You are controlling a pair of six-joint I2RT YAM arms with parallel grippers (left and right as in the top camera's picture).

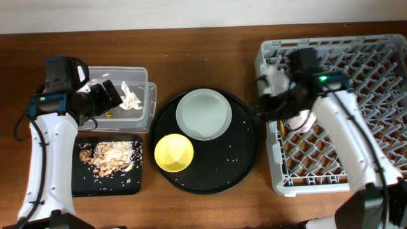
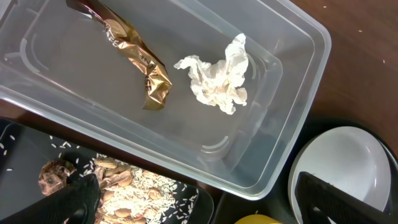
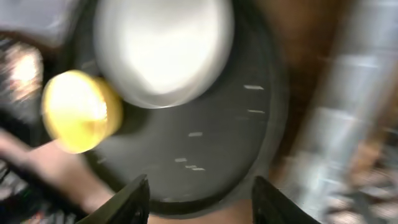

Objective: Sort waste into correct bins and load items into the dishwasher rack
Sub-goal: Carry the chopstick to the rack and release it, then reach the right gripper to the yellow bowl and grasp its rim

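The robot's right gripper will next load the yellow bowl into the rack (image 1: 356,57), so it will grab the bowl by its rim on the food-scrap tray side.
My left gripper (image 1: 113,95) hangs open over the clear tub (image 1: 143,76), holding nothing. In the left wrist view the tub (image 2: 292,124) holds a crumpled white tissue (image 2: 217,81) and a brown-gold wrapper (image 2: 140,59). Food scraps with rice (image 1: 108,159) lie in the shallow black tray (image 1: 82,181). A pale plate (image 1: 203,113) and a yellow bowl (image 1: 173,152) sit on the round black tray (image 1: 241,152). My right gripper (image 1: 262,113) is at the left edge of the grey rack (image 1: 356,57), open and empty. A pinkish cup (image 1: 300,121) shows in the rack, partly hidden under the arm.
The right wrist view is blurred; it shows the plate (image 3: 165,50), the bowl (image 3: 78,109) and the round tray (image 3: 205,143) below my open right gripper (image 3: 202,196). Loose rice grains dot the round tray. Bare wooden table lies between the round tray and the rack.
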